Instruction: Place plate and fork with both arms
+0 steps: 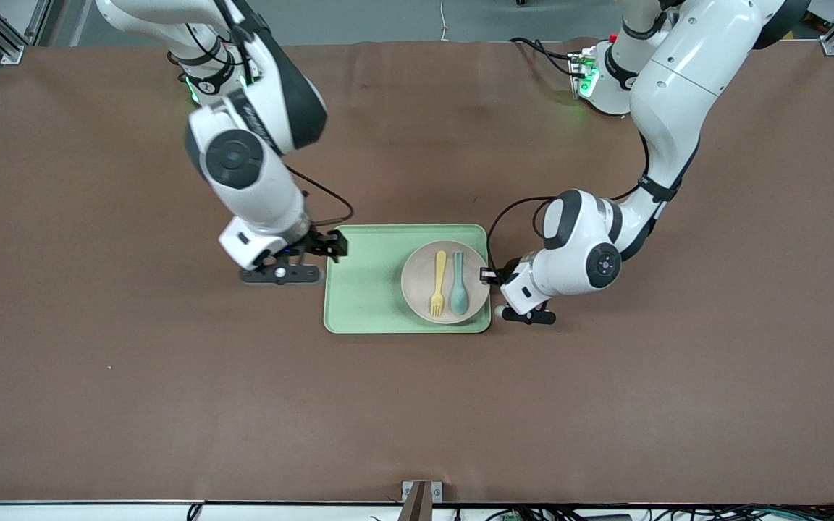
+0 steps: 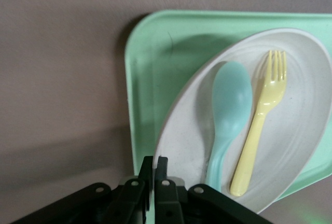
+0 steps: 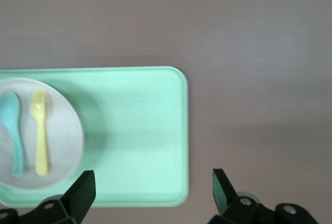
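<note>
Next, my right gripper grabs the yellow fork by its handle (image 1: 441,265), to set it on the pale green tray (image 1: 366,286) beside the plate.
The off-white plate (image 1: 417,284) lies in the pale green tray (image 1: 366,286), at the tray's end toward the left arm. The yellow fork (image 1: 437,284) lies on the plate beside a teal spoon (image 1: 458,288). My left gripper (image 1: 488,275) is low at the plate's edge, shut on its rim; the left wrist view shows the gripper (image 2: 154,168) pinching the plate (image 2: 306,110), with the fork (image 2: 262,125) and spoon (image 2: 231,105) on it. My right gripper (image 1: 336,244) is open and empty over the tray's edge toward the right arm; in its own wrist view the gripper (image 3: 152,185) spans that tray corner (image 3: 135,130).
The brown table mat (image 1: 171,398) surrounds the tray. The right wrist view also shows the plate (image 3: 65,125), fork (image 3: 40,130) and spoon (image 3: 13,130) at the tray's other end.
</note>
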Controlling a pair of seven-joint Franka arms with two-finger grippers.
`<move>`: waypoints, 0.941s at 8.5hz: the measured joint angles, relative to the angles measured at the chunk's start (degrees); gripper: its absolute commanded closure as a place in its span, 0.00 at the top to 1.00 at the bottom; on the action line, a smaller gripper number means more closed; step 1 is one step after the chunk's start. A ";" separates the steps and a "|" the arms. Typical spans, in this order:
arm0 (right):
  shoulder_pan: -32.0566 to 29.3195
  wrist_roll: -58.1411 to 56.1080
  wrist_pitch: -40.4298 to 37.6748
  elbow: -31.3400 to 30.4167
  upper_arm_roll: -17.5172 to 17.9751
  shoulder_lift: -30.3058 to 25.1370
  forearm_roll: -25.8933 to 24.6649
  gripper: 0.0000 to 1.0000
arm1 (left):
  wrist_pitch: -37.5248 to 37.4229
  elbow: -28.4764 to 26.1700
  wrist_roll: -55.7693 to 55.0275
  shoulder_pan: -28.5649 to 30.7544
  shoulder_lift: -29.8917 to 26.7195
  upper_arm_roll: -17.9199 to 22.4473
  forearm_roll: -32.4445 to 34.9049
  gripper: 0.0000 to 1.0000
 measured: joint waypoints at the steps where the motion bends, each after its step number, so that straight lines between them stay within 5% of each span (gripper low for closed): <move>1: 0.99 1.75 4.45 -0.03 0.00 2.54 0.76 0.99 | 0.15 -0.52 -0.13 -0.28 0.05 0.02 0.00 0.00; 5: 5.90 4.75 17.95 0.09 -0.04 9.62 3.72 0.97 | 0.26 -1.19 -0.13 -0.72 0.31 0.02 -0.01 0.13; 6: 7.52 5.65 20.95 0.11 -0.06 11.23 3.72 0.81 | 0.28 -1.23 -0.14 -0.71 0.34 0.03 -0.01 0.20; 8: 9.97 7.32 25.44 0.30 -0.08 14.11 3.72 0.72 | 0.30 -1.22 -0.14 -0.65 0.33 0.03 -0.03 0.40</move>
